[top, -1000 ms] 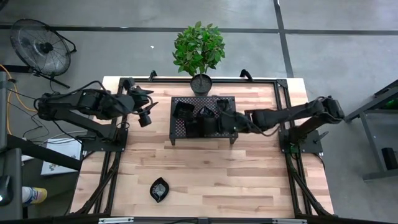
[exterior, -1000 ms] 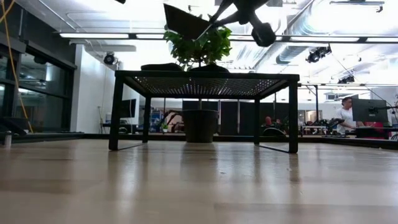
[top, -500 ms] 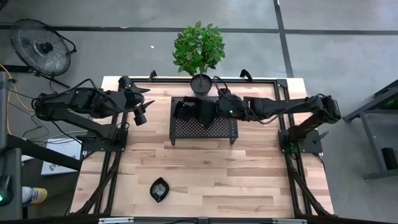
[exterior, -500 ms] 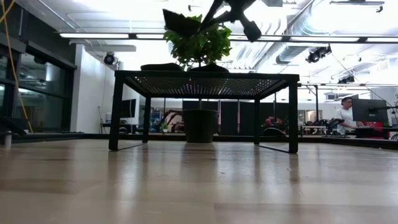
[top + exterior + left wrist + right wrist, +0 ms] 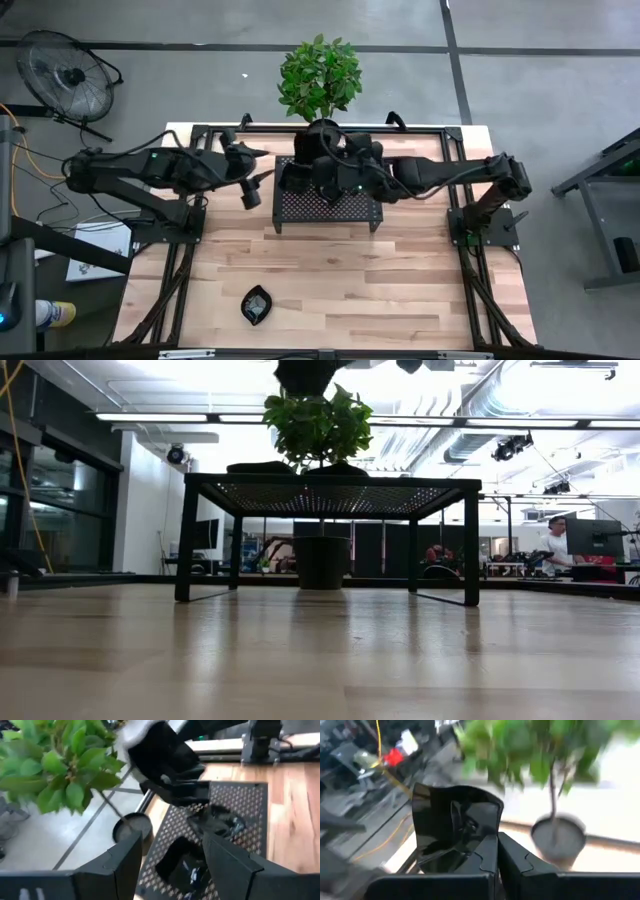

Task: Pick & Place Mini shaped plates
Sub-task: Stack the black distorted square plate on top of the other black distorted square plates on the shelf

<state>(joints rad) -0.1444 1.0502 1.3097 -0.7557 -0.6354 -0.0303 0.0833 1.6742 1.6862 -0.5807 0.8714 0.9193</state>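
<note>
My left gripper grabs the raised mini plate by its rim next, to take it over for the perforated rack [image 5: 330, 207] [image 5: 250, 802].
My right gripper [image 5: 496, 842] is shut on one glossy black mini shaped plate [image 5: 455, 822] and holds it high above the black perforated rack [image 5: 330, 207]. The low view shows this plate [image 5: 305, 374] at the very top of the picture. Other mini plates [image 5: 292, 178] lie flat on the rack top; the left wrist view shows two of them [image 5: 216, 822]. One more plate [image 5: 257, 304] lies on the table near its front edge. My left gripper [image 5: 170, 865] is open and in the air beside the rack's left end, pointing at the rack. My right gripper pinches the plate's rim [image 5: 487, 840] between its two fingers. The fingers come nearly level from the table's right side. The plate stands up on edge beyond the fingers, its hollow face toward the wrist camera. It is lifted clear of the rack.
A potted plant [image 5: 322, 130] stands just behind the rack at the table's far edge, its leaves [image 5: 318, 425] close under the held plate. A fan [image 5: 65, 75] stands on the floor at the far left. Bare wood [image 5: 400, 290] stretches in front of the rack.
My right gripper has risen and gone toward the table's left and far edge over the rack, rolling its wrist. The plate has gone up with it and turned from slanting to standing on edge. My left gripper has moved right, toward the rack.
</note>
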